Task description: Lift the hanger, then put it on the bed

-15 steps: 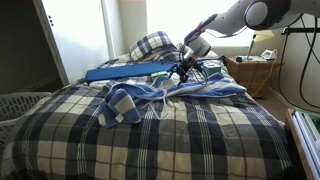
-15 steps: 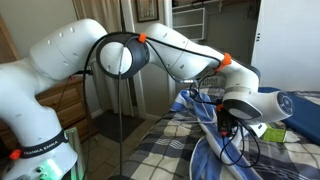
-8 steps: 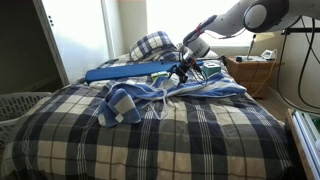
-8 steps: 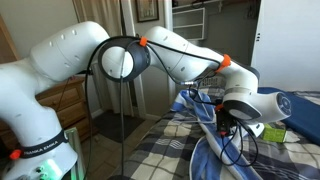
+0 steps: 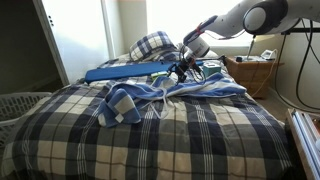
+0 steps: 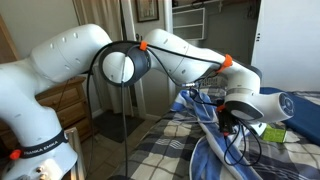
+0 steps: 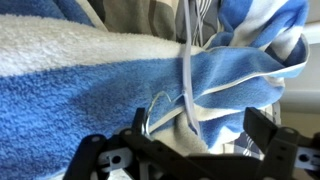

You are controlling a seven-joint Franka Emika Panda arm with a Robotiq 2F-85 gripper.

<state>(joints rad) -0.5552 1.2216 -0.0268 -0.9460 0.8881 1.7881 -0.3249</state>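
My gripper grabs the hanger by its small wire hook (image 7: 157, 104) next, to lift it and lay it on the bed. The pale rod stays free.
The hanger (image 7: 187, 62) shows in the wrist view as a thin pale rod with a small wire hook (image 7: 157, 104), lying in a blue-and-white striped garment (image 7: 90, 90). The garment (image 5: 128, 102) is spread over the far half of the bed (image 5: 190, 140), which has a plaid comforter. My gripper (image 5: 183, 72) hovers low over the garment's right part, near the pillow. It stands open, one finger (image 7: 263, 132) on each side of the hanger, with nothing held. In an exterior view the gripper (image 6: 232, 127) points down at the garment (image 6: 203, 112).
A long flat blue board (image 5: 130, 72) lies across the bed behind the garment. The plaid pillow (image 5: 153, 45) sits at the head. A white laundry basket (image 5: 20, 105) stands at the left and a wooden nightstand (image 5: 250, 75) at the right. Cables hang off the wrist (image 6: 240, 150).
The arm's elbow has shifted slightly. The gripper stays open over the garment and the hanger has not moved.
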